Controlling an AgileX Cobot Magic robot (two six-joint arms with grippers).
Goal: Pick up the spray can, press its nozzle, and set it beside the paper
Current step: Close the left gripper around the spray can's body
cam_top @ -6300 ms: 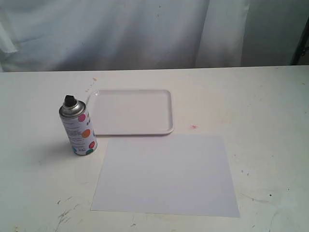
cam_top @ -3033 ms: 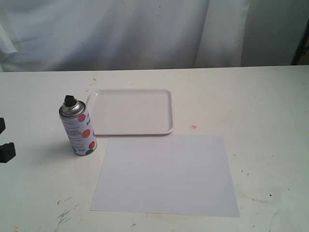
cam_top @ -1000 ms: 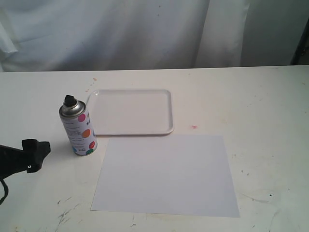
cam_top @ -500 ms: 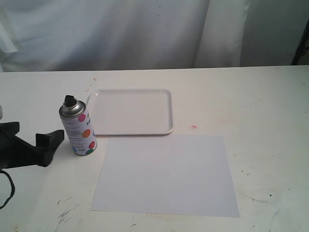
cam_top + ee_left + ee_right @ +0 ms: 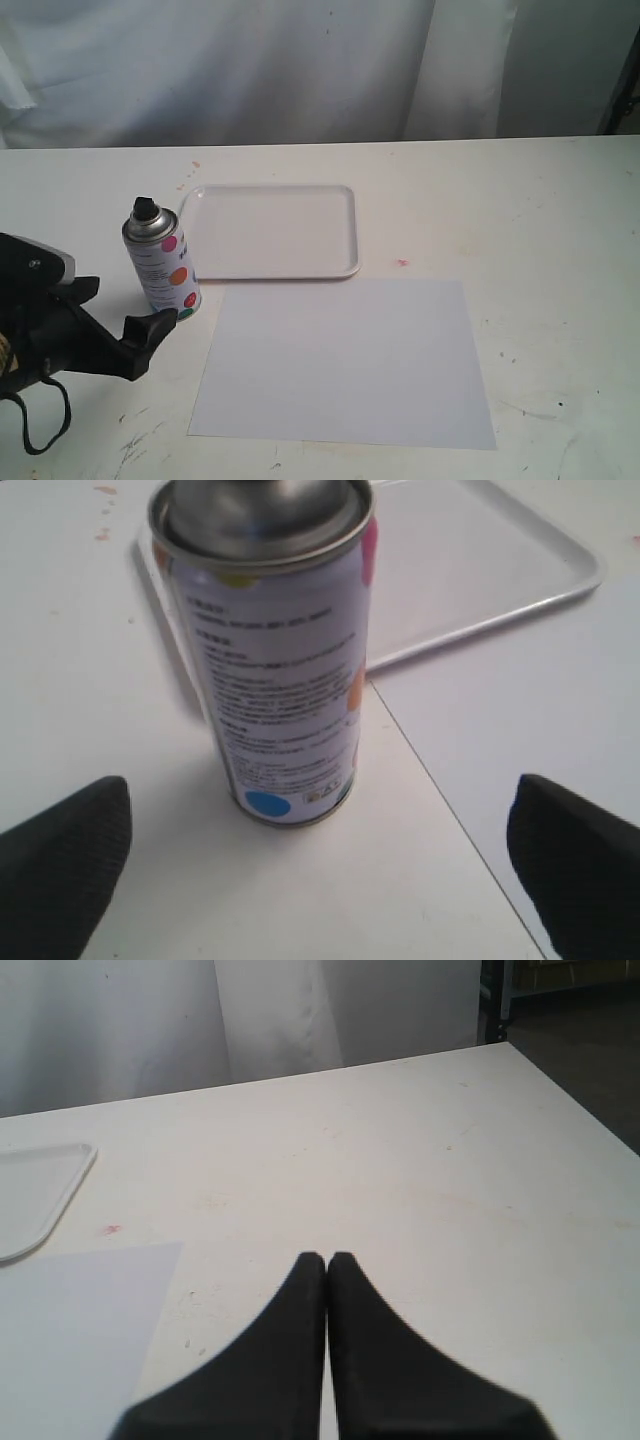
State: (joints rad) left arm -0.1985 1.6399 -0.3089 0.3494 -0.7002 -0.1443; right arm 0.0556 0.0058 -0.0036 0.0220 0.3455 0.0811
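My left gripper grabs the spray can by its labeled body next, its nozzle free to press.
The spray can stands upright on the table, left of the paper, with its black nozzle on top. My left gripper is open just in front and to the left of the can, its fingertips apart and not touching it. In the left wrist view the can stands ahead of the open left gripper, beyond the black fingers; the nozzle is cut off there. My right gripper is shut on nothing above bare table, out of the exterior view.
A white rimmed tray lies behind the paper, right of the can. The tray's rim and the paper's edge show past the can. A white curtain hangs behind the table. The table's right edge lies well away from my right gripper.
My left gripper has come in from the left edge and moved right toward the can, opening on the way. The can, paper and tray have not moved.
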